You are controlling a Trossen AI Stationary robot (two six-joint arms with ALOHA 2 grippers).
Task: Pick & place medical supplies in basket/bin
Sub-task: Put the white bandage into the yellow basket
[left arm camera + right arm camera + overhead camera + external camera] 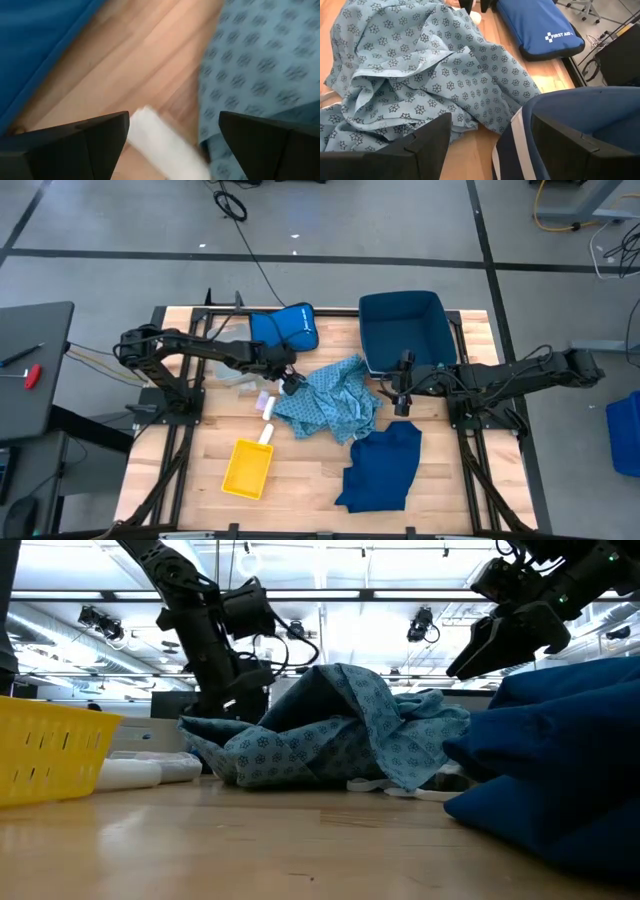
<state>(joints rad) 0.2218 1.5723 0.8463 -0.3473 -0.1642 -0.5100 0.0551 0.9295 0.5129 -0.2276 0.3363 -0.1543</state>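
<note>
My left gripper takes hold of the white roll by its body next, to put the medical supplies into the yellow basket.
My left gripper hangs open at the left edge of the crumpled light-blue patterned garment. A white roll lies on the wood below, between its fingers; I see no touch. Two more white rolls lie near the yellow basket. The navy garment lies in a raised, rumpled heap toward the near right. My right gripper is open in the air over the patterned garment's right edge, beside the navy bin.
The royal-blue first-aid pouch lies at the far edge, left of the bin. Bare wood shows along the near edge in front of the basket and between the basket and the navy garment. Black frame rails run along both table sides.
</note>
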